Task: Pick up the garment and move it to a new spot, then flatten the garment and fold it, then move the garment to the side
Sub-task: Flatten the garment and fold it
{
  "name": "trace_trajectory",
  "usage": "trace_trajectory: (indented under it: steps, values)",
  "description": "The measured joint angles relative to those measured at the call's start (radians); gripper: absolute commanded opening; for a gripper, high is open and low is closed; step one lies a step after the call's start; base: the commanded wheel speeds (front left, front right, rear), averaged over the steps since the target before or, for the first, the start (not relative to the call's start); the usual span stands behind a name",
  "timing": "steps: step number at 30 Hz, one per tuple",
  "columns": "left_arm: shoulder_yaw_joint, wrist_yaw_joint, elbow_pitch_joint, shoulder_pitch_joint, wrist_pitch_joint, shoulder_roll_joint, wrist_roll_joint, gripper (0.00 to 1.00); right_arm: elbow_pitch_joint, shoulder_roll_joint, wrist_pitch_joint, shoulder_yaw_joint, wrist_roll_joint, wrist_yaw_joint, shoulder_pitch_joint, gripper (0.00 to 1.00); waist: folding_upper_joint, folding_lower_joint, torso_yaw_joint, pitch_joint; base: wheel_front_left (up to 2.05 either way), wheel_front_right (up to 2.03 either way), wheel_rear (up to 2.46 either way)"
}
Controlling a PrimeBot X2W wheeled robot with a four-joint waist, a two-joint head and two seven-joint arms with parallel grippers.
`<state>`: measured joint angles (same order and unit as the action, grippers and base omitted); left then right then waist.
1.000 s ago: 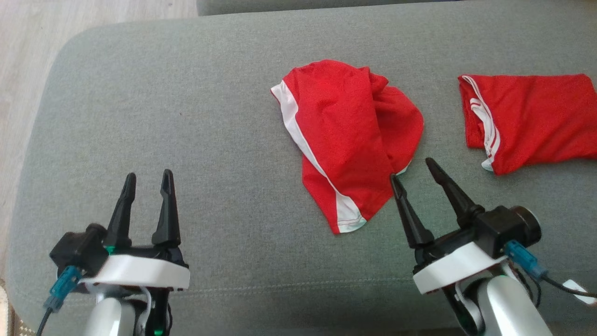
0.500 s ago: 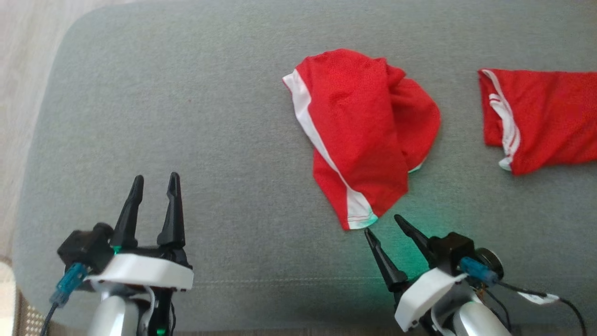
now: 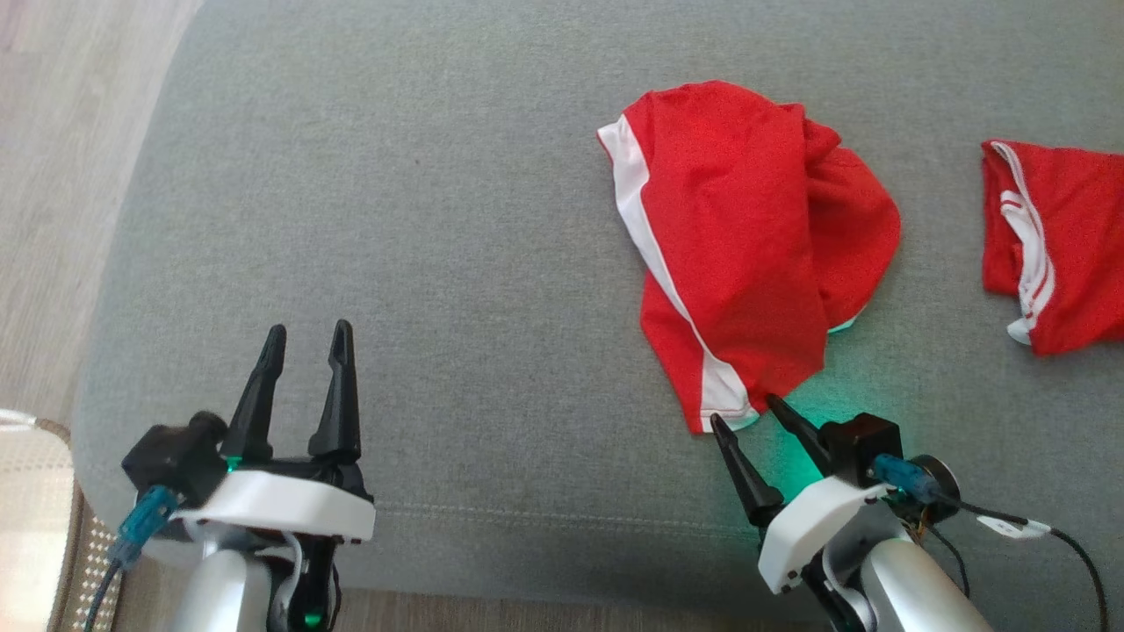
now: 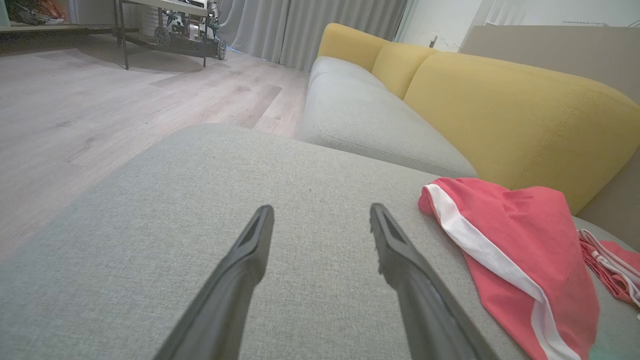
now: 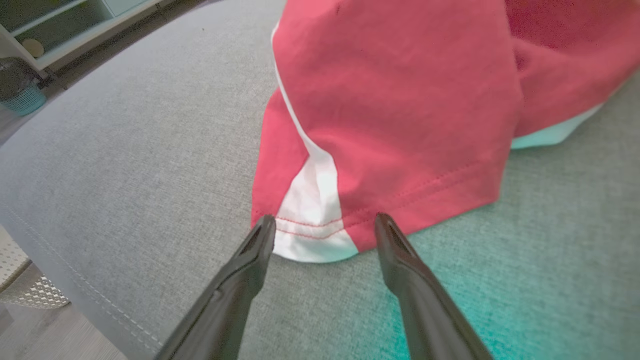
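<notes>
The right gripper grabs the red garment by its white hem corner point(image 3: 729, 411) point(image 5: 313, 239) next, to lift the garment and spread it out for flattening.
A crumpled red garment point(image 3: 746, 246) with a white side stripe lies on the grey sofa cushion point(image 3: 421, 228), right of the middle. My right gripper point(image 3: 746, 412) is open, its fingertips just in front of the garment's near hem. In the right wrist view the white hem corner of the garment point(image 5: 310, 230) sits between the tips of the right gripper point(image 5: 322, 222). My left gripper point(image 3: 305, 332) is open over bare cushion at the lower left, well away from the garment point(image 4: 505, 245). In the left wrist view the left gripper point(image 4: 320, 212) holds nothing.
A second red garment point(image 3: 1054, 246) with white stripes lies at the right edge. The cushion's left edge drops to wooden floor point(image 3: 61, 175). A yellow sofa back point(image 4: 500, 105) stands behind the cushion. A woven basket corner point(image 3: 31, 500) shows at the lower left.
The camera has shifted, sliding the scene rightward and slightly up. My right gripper has drawn back toward me from beside the garment's right side to its near hem corner. The left gripper stays open.
</notes>
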<state>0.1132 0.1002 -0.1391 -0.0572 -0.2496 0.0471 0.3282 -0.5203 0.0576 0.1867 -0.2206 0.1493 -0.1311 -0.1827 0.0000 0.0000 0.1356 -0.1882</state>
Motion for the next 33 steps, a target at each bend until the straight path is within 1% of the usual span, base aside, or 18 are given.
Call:
trace_trajectory:
  steps: [5, 12, 13, 14, 15, 16, 22, 25, 30, 33]
  values:
    - [0.000, 0.000, -0.002, -0.011, 0.000, 0.000, 0.000, 1.00, -0.048, 0.000, 0.007, 0.002, 0.000, 0.000, -0.025, 1.00, 0.0000, 0.0000, 0.013, -0.008, 0.00, 0.00, 0.00]
    - [0.003, -0.003, -0.002, -0.011, 0.000, 0.000, 0.000, 1.00, -0.094, 0.000, 0.022, 0.003, 0.000, 0.000, -0.066, 1.00, 0.0000, 0.0000, 0.014, -0.017, 0.00, 0.00, 0.00]
    - [0.003, -0.003, -0.002, -0.011, 0.000, 0.000, 0.000, 1.00, -0.101, 0.000, 0.023, 0.001, 0.002, 0.000, -0.072, 0.58, 0.0000, 0.0000, 0.013, -0.018, 0.00, 0.00, 0.00]
    - [0.003, -0.003, -0.002, -0.011, 0.000, 0.000, 0.000, 1.00, -0.105, 0.000, 0.025, -0.001, 0.004, 0.000, -0.076, 0.20, 0.0000, 0.0000, 0.013, -0.019, 0.00, 0.00, 0.00]
    - [0.003, -0.003, -0.002, -0.011, 0.000, 0.000, 0.000, 1.00, -0.110, 0.000, 0.025, -0.003, 0.007, 0.000, -0.079, 0.20, 0.0000, 0.0000, 0.012, -0.019, 0.00, 0.00, 0.00]
    - [0.003, -0.003, -0.002, -0.011, 0.000, 0.000, 0.000, 1.00, -0.114, 0.000, 0.025, -0.006, 0.010, 0.000, -0.083, 0.00, 0.0000, 0.0000, 0.010, -0.019, 0.00, 0.00, 0.00]
    - [-0.003, -0.003, -0.002, -0.011, 0.000, 0.000, 0.000, 1.00, -0.131, 0.000, 0.025, -0.020, 0.004, 0.000, -0.094, 0.00, 0.0000, 0.0000, -0.019, -0.014, 0.00, 0.00, 0.00]
    - [-0.004, -0.002, -0.003, -0.011, 0.000, -0.001, -0.001, 1.00, -0.117, 0.000, 0.027, -0.007, -0.032, 0.000, -0.092, 0.00, 0.0000, 0.0000, -0.046, -0.009, 0.00, 0.00, 0.00]
    - [-0.005, 0.003, -0.007, -0.013, 0.000, 0.000, -0.009, 1.00, -0.027, 0.000, 0.033, 0.030, -0.099, 0.000, -0.087, 0.00, 0.0000, 0.0000, -0.111, -0.003, 0.00, 0.00, 0.00]
    - [-0.005, 0.007, -0.029, -0.028, 0.000, 0.000, -0.026, 1.00, 0.044, 0.000, 0.012, 0.042, -0.144, 0.000, -0.066, 0.00, 0.0000, 0.0000, -0.157, -0.002, 0.00, 0.00, 0.00]
